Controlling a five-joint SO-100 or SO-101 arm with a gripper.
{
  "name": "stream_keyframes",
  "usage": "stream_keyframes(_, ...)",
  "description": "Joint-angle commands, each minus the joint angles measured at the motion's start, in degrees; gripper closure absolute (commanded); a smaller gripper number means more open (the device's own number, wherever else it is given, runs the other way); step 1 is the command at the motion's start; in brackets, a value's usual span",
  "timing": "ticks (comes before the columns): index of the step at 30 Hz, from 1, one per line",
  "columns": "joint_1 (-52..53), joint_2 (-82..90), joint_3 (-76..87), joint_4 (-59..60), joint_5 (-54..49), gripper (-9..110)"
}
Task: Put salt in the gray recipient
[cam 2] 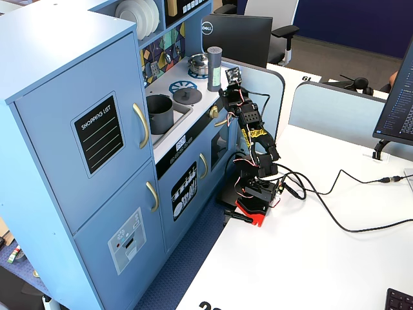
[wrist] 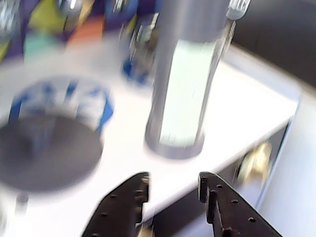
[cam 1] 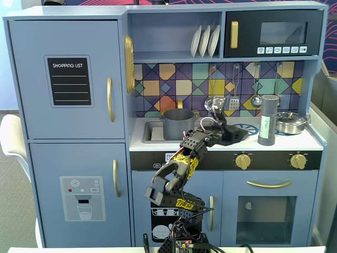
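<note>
My gripper grabs the gray salt shaker by the middle of its cylindrical body (cam 1: 267, 120) next, to put salt in the gray pot (cam 1: 177, 124).
The salt shaker (cam 1: 267, 120) is a tall gray cylinder with a pale label. It stands upright on the white counter (cam 1: 310, 141) of the toy kitchen, right of centre. It also shows in the wrist view (wrist: 182, 89) and in the other fixed view (cam 2: 214, 68). The gray pot (cam 1: 177, 124) sits in the sink at the left and shows in the other fixed view too (cam 2: 159, 111). My gripper (wrist: 173, 185) is open and empty. It hovers over the counter's front edge, a short way before the shaker and not touching it. It shows in both fixed views (cam 1: 231, 136) (cam 2: 222, 90).
A dark gray lid (wrist: 44, 153) lies on the blue burner left of the shaker (cam 2: 188, 95). A steel pot (cam 1: 290, 122) stands at the counter's right end. Utensils hang on the tiled back wall (cam 1: 256, 84). Gold knobs (cam 1: 243, 161) line the front panel.
</note>
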Motion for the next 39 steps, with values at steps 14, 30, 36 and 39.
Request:
stream_keyframes(14, 5.0, -19.1, -4.9, -31.5, 2.4, 60)
stream_keyframes(30, 3.0, -40.3, -25.4, -30.0, 5.4, 55)
stream_keyframes(36, 2.2, -47.7, -31.5, -30.9, 4.8, 56)
stream_keyframes(39, 1.8, -51.9, -35.5, -31.4, 4.0, 57)
